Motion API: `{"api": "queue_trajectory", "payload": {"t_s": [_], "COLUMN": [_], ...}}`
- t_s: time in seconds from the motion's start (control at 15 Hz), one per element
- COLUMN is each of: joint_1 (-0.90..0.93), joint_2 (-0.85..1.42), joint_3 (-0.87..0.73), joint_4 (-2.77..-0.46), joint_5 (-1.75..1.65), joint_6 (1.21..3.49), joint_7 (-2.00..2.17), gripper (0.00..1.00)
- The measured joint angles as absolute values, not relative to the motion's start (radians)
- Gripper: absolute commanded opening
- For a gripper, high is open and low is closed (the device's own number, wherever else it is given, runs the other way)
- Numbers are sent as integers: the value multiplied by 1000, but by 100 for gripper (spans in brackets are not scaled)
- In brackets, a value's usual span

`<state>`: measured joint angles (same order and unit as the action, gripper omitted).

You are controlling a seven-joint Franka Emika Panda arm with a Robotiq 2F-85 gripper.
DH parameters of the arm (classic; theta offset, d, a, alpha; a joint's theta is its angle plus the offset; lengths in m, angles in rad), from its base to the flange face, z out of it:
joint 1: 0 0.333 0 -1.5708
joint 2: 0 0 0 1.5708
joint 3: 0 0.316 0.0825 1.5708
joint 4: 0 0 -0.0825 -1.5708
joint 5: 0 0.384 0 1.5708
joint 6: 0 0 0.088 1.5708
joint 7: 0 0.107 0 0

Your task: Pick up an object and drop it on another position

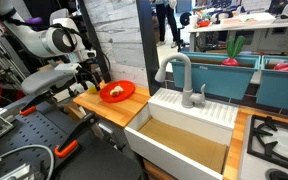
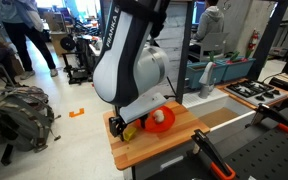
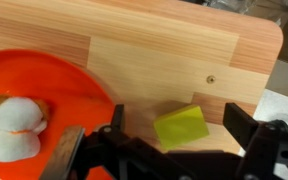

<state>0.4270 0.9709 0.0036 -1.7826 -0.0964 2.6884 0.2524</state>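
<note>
I should close: my lowered fingers straddle the block in an exterior view.
A yellow-green block lies on the wooden counter, between the two open fingers of my gripper. The fingers stand on either side of it with gaps; they do not touch it. An orange plate with a white object on it lies just left of the block. In both exterior views the gripper is low over the counter beside the orange plate. A bit of yellow shows under the gripper.
A white toy sink with a grey faucet stands beside the wooden counter. A stovetop is past the sink. The counter edge is close to the gripper. Clamps and cables lie on the black table.
</note>
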Motion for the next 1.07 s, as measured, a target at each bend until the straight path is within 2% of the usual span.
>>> {"api": "queue_trajectory", "payload": {"t_s": [0.27,0.4,0.47,1.07], "joint_1": [429,430,430,430], "joint_2": [981,981,981,966], "joint_3": [4,4,5,31], "joint_4": [-1760,-1755,-1754,-1757], "joint_5": [-96,-96,-97,-97], "joint_6": [2660,2655,2655,2655], "joint_7": [237,228,221,179], "gripper": [42,29,25,25]}}
